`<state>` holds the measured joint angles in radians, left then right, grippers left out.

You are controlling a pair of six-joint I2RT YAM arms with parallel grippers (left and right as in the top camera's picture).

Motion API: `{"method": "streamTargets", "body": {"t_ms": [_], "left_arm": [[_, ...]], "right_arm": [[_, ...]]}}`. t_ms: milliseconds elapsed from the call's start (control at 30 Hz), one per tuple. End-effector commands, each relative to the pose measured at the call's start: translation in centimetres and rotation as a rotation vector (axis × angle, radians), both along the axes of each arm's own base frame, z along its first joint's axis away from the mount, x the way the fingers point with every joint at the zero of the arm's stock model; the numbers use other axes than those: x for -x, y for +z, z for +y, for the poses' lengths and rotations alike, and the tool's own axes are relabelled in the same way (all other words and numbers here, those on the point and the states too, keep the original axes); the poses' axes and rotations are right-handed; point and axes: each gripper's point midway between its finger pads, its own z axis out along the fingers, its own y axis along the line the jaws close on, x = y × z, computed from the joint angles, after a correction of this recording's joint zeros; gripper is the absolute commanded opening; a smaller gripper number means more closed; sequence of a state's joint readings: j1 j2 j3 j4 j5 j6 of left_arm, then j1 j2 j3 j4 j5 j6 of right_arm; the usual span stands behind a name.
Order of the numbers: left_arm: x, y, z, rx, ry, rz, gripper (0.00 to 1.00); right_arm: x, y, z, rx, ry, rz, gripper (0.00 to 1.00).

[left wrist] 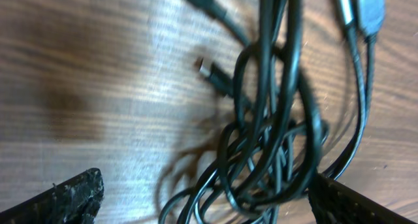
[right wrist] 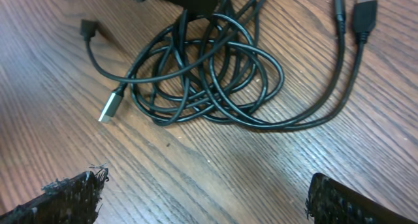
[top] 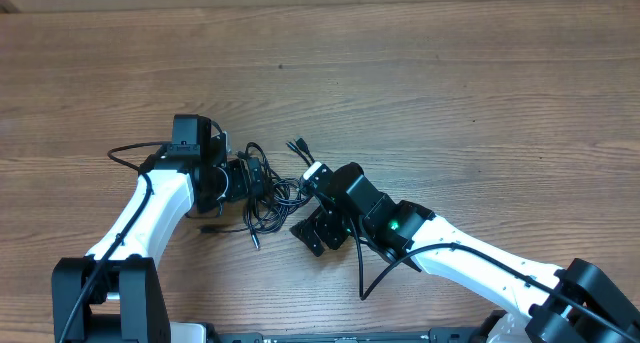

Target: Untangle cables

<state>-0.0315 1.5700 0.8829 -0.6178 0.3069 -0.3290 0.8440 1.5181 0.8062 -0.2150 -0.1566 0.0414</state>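
Note:
My left gripper grabs the cable loops at the bundle's side [top: 263,190] [left wrist: 255,165] nearest it next. That leaves the bundle's other side free for my right gripper to untangle.
The cables [top: 272,193] are thin black cords looped in one bundle on the wooden table, between both arms. In the left wrist view the loops [left wrist: 274,119] lie between the wide-apart fingers of my left gripper [left wrist: 206,204], close to the right finger [left wrist: 353,204]. It is open over the bundle's left side [top: 257,178]. In the right wrist view the bundle [right wrist: 209,80] lies ahead of my right gripper [right wrist: 206,198], which stands open over bare wood. A silver plug [right wrist: 111,106] trails left and a blue-tipped plug [right wrist: 364,15] trails right.
The wooden table [top: 450,83] stretches far behind and to the right of the bundle. Thicker black cables [top: 365,273] hang along the right arm, and another [top: 125,158] loops off the left arm. A small plug end [top: 296,143] points away at the back.

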Motion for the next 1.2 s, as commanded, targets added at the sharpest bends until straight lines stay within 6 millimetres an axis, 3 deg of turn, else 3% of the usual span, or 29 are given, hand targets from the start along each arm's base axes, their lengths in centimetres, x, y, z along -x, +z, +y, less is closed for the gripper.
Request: {"method": "streamTargets", "body": {"t_ms": [0, 100, 200, 300, 367, 633, 667, 767, 833, 967, 1167], "left_arm": [[0.0, 0.1, -1.1, 0.062, 0.004, 0.006, 1.00], [0.0, 0.0, -1.1, 0.060, -0.003, 0.005, 0.96], [-0.1, -0.3, -0.3, 0.009, 0.004, 0.001, 0.47], [-0.1, -0.7, 0.4, -0.026, 0.017, 0.009, 0.29], [0.0, -0.9, 0.4, -0.028, 0.017, 0.016, 0.27], [0.5, -2.6, 0.2, -0.027, 0.011, 0.074, 0.32], [0.6, -3.0, 0.1, -0.026, 0.010, 0.085, 0.30], [0.8, -3.9, 0.0, -0.027, 0.006, 0.112, 0.07], [1.0, -4.1, -0.1, -0.019, 0.003, 0.122, 0.04], [0.7, -3.4, -1.1, 0.026, -0.070, 0.081, 0.04], [-0.6, -0.3, -2.3, 0.063, -0.233, -0.079, 0.04]], "right_arm": [[0.1, 0.7, 0.8, -0.041, 0.010, 0.021, 1.00], [0.2, 0.6, 0.7, -0.040, 0.013, 0.027, 1.00], [0.3, 0.5, 0.6, -0.035, 0.013, 0.031, 1.00], [0.3, 0.5, 0.6, -0.036, 0.013, 0.030, 1.00], [0.3, 0.5, 0.7, -0.036, 0.013, 0.030, 1.00], [0.3, 0.5, 0.6, -0.035, 0.013, 0.032, 1.00], [0.3, 0.5, 0.6, -0.035, 0.013, 0.032, 1.00], [0.3, 0.5, 0.6, -0.035, 0.013, 0.032, 1.00], [0.3, 0.5, 0.6, -0.035, 0.013, 0.031, 1.00], [0.3, 0.5, 0.6, -0.035, 0.013, 0.031, 0.99], [0.2, 1.4, 0.7, -0.061, -0.003, 0.028, 0.85]]}}
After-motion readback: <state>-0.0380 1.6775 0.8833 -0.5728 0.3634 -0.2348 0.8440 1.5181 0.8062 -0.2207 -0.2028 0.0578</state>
